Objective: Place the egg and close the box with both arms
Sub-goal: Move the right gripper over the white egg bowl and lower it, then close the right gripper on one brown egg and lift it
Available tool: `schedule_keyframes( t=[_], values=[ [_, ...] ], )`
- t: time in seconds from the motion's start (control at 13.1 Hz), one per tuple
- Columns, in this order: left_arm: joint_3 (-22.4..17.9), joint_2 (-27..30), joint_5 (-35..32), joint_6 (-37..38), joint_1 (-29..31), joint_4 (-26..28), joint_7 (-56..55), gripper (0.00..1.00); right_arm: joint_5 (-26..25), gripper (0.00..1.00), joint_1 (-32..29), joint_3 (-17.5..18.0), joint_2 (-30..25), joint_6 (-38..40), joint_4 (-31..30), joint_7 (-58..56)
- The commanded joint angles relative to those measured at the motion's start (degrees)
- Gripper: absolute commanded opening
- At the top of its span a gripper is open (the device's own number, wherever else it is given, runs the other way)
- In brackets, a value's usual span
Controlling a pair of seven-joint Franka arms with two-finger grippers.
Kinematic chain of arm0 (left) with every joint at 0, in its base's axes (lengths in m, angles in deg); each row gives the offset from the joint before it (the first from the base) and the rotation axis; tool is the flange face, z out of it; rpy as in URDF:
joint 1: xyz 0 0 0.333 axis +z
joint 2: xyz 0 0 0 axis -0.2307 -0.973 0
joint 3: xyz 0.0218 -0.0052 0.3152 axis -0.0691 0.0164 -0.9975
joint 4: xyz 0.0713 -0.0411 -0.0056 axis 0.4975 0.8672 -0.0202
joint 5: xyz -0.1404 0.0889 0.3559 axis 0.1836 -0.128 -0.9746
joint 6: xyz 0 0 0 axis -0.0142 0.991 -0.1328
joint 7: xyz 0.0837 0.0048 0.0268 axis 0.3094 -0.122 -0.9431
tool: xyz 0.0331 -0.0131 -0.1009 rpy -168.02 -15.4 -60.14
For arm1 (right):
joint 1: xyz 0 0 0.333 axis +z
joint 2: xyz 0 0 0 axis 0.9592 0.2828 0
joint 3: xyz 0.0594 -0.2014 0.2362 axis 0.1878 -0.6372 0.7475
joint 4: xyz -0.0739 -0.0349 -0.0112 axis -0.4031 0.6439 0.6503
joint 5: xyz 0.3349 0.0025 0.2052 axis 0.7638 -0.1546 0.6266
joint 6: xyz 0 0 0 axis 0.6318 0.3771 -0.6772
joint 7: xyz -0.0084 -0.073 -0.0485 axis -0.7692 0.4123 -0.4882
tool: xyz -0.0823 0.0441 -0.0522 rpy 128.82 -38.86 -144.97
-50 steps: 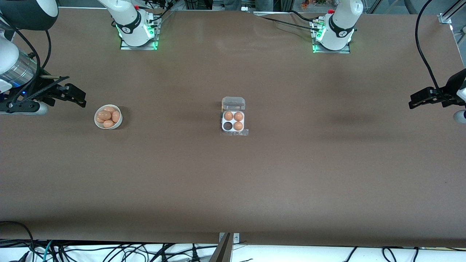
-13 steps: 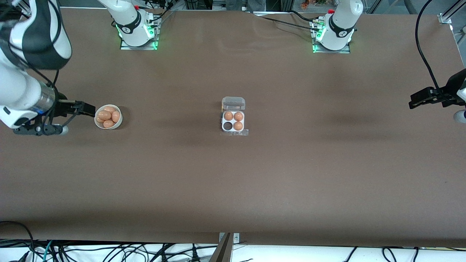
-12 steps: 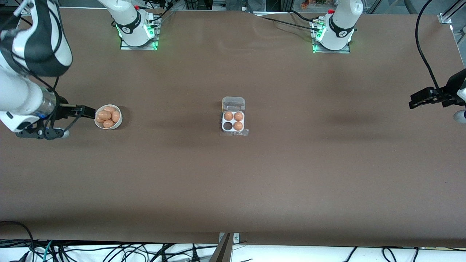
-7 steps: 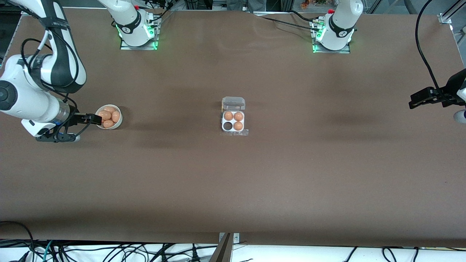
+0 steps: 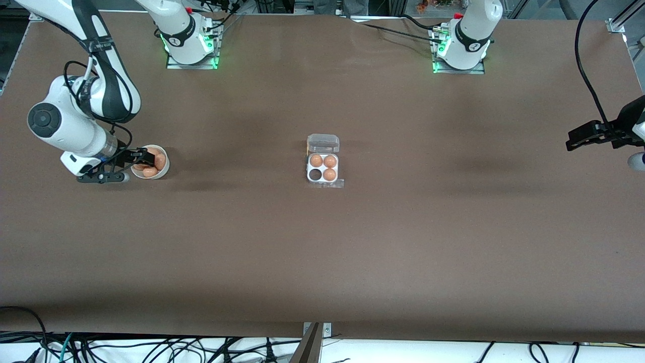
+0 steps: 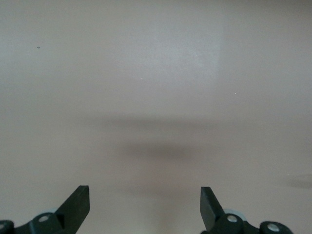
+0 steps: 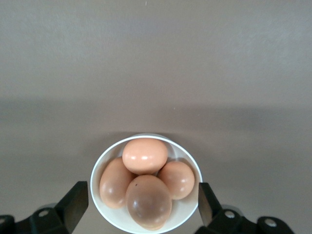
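Note:
I should grab the top egg by its rounded sides with my right gripper next. Then it can fill the empty cell of the box point(image 5: 323, 174).
The box point(image 5: 323, 174) lies mid-table, a white four-cell tray with its clear lid point(image 5: 323, 143) swung open. Three cells hold eggs; one cell point(image 5: 315, 174) is empty. Toward the right arm's end of the table a white bowl point(image 5: 164, 169) holds several orange-brown eggs point(image 7: 148, 201). My right gripper point(image 5: 142, 165) hangs open just over that bowl. In the right wrist view the right gripper point(image 7: 141, 204) has its fingers point(image 7: 78, 200) spread to either side of the bowl point(image 7: 100, 168), touching nothing. My left gripper point(image 5: 577, 137) waits open at the left arm's end, over bare table.
Both arm bases point(image 5: 190, 45) stand along the table edge farthest from the front camera. Brown tabletop point(image 5: 322, 252) spreads between bowl and box and nearer the front camera. The left wrist view shows only bare table between the left gripper's point(image 6: 145, 207) spread fingers.
My right arm has swung in and come down toward the bowl, so its gripper now sits over the eggs. The left arm, box and bowl have not moved.

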Motion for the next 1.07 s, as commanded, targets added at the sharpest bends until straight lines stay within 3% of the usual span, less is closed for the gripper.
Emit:
schedule_keyframes(
  t=[0.0, 0.69, 1.0],
  values=[
    [0.1, 0.0, -0.5, 0.4, 0.3, -0.8, 0.7, 1.0, 1.4, 1.0, -0.3, 0.1, -0.4, -1.0, -1.1, -2.0],
    [0.1, 0.1, -0.2, 0.5, 0.8, -1.7, 0.7, 1.0, 1.4, 0.98, -0.5, -0.1, 1.8, 0.4, -1.4, -5.9],
    [0.3, 0.1, -0.2, 0.6, 0.8, -1.7, 0.6, 1.0, 1.4, 0.61, -0.5, 0.0, 1.7, 1.7, -1.1, -5.8]
  ],
)
